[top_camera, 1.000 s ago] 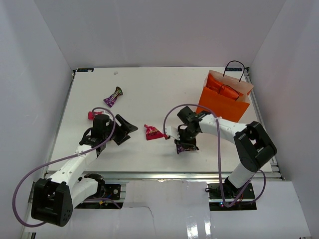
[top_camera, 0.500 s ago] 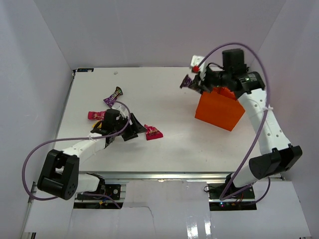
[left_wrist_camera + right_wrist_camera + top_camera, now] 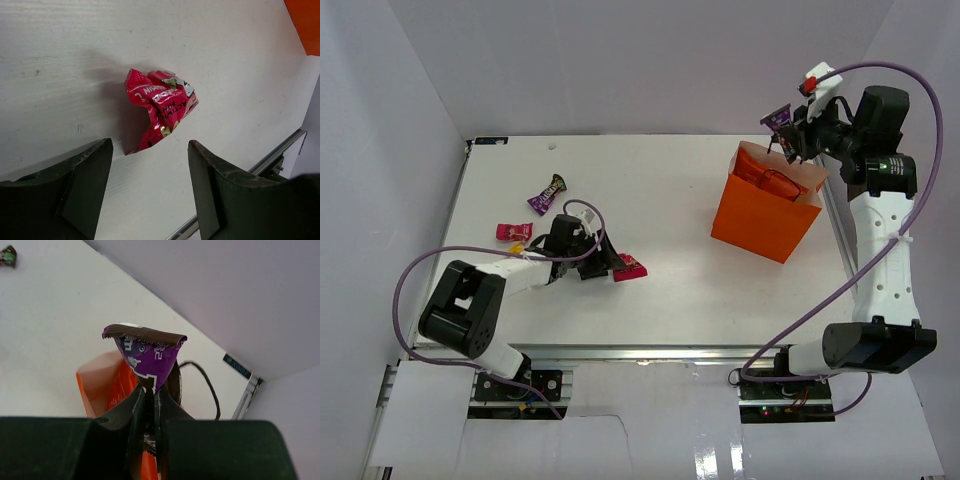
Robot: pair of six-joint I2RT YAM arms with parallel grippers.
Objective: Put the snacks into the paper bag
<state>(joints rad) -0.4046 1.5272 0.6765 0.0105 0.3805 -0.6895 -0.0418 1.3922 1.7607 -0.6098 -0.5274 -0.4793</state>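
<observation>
The purple candy bar's loose end is past the bag's rim, so the bar risks a fall outside the orange paper bag (image 3: 760, 215). My right gripper lowers the bar in next, before it lets go.
The orange paper bag (image 3: 760, 215) stands upright at the right, with the red-orange chip bag (image 3: 772, 180) inside. My right gripper (image 3: 792, 132) is shut on a purple candy bar (image 3: 146, 358) and holds it high above the bag's open mouth (image 3: 102, 382). My left gripper (image 3: 605, 262) is open, low over the table, just left of the magenta-pink packet (image 3: 629, 268). In the left wrist view the packet (image 3: 161, 105) lies crumpled just beyond my open fingers (image 3: 87, 185). Another purple candy bar (image 3: 548, 194) and a second pink packet (image 3: 513, 231) lie at the left.
A small yellow bit (image 3: 518, 249) lies by the left arm. White walls close in the table on three sides. A metal rail (image 3: 650, 352) runs along the near edge. The bag's black loop handle (image 3: 205, 380) hangs at its far side.
My right gripper has carried the purple candy bar from the table up to the right, above the bag's mouth. My left gripper has slid right toward the magenta-pink packet.
</observation>
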